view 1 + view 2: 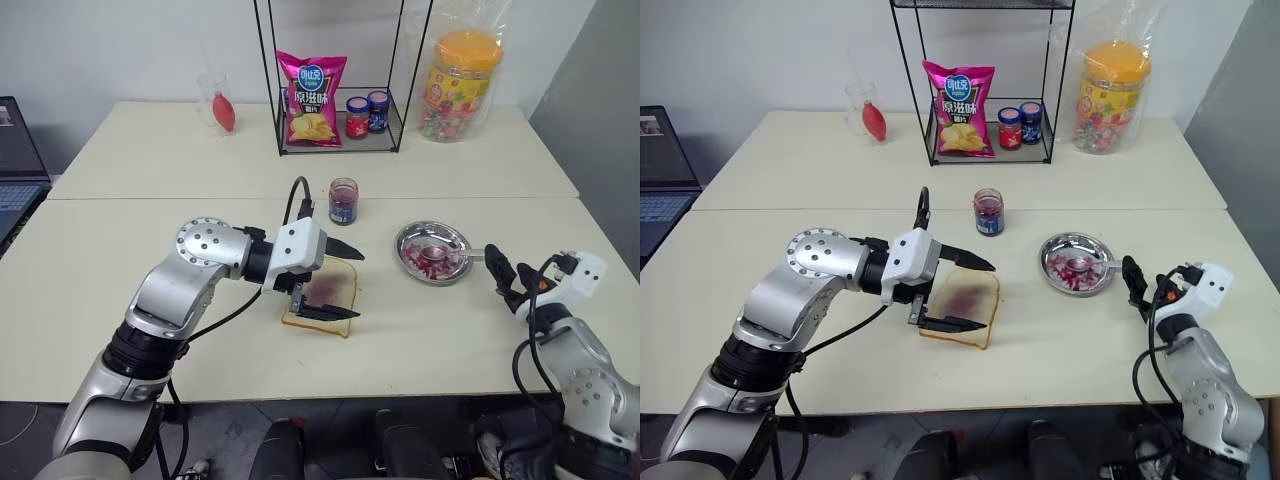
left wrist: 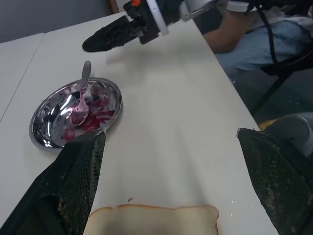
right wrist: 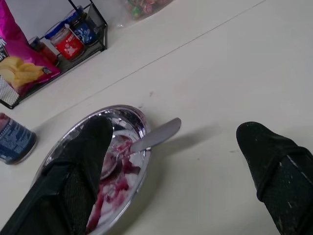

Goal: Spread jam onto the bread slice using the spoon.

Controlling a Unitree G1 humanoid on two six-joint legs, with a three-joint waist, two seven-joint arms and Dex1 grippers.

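Note:
My right gripper has both fingers short of the handle's end [image 1: 478,253], so it isn't ready to close yet. It should move toward the dish [image 1: 455,236] first, then close on the spoon.
The bread slice [image 1: 338,291] lies flat near the table's middle with a purplish stain at its centre. My left gripper [image 1: 358,286] hovers well above it, open, one finger over each side and nothing held. To the right, the spoon [image 2: 83,98] rests in a round steel dish [image 1: 455,236], its bowl in red jam [image 3: 115,188] and its handle [image 3: 159,135] sticking out over the rim toward my right gripper [image 1: 503,278]. That gripper is open and empty, a little above the table, just right of the dish. A small glass jar of jam [image 1: 343,201] stands behind the bread.
A wire rack [image 1: 340,130] at the back holds a pink chip bag [image 1: 311,98] and three lidded jars [image 1: 366,114], one partly behind the bag. A candy tub [image 1: 458,85] stands back right, a glass [image 1: 219,102] back left, a laptop [image 1: 15,170] far left. A seated person's leg [image 2: 274,34] is beyond the table's near edge.

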